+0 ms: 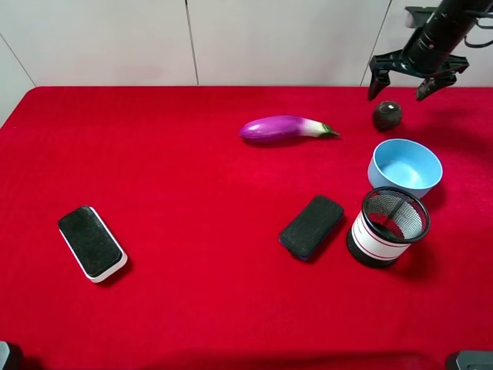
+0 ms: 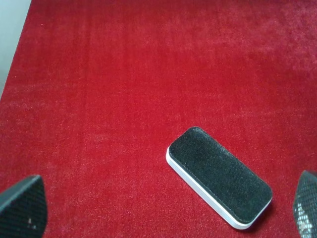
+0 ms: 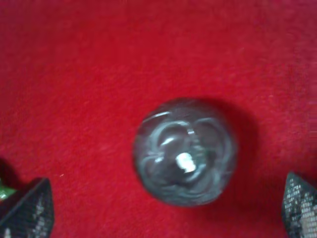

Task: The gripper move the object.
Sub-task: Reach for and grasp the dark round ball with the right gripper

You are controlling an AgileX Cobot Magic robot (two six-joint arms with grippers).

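Note:
The robot's right gripper will next move the ball off the ball's spot by the blue bowl, grabbing it by its round sides.
The object, a small dark brownish-grey ball with white markings, lies on the red cloth at the back right, just behind the blue bowl. My right gripper is open and hovers over the ball, a little behind it. In the right wrist view the ball sits between the spread fingertips, untouched. My left gripper is open and empty above the left eraser; it does not show in the high view.
A purple eggplant lies left of the ball. A black mesh cup stands in front of the bowl, with a black eraser beside it. A white-edged black eraser lies at the left.

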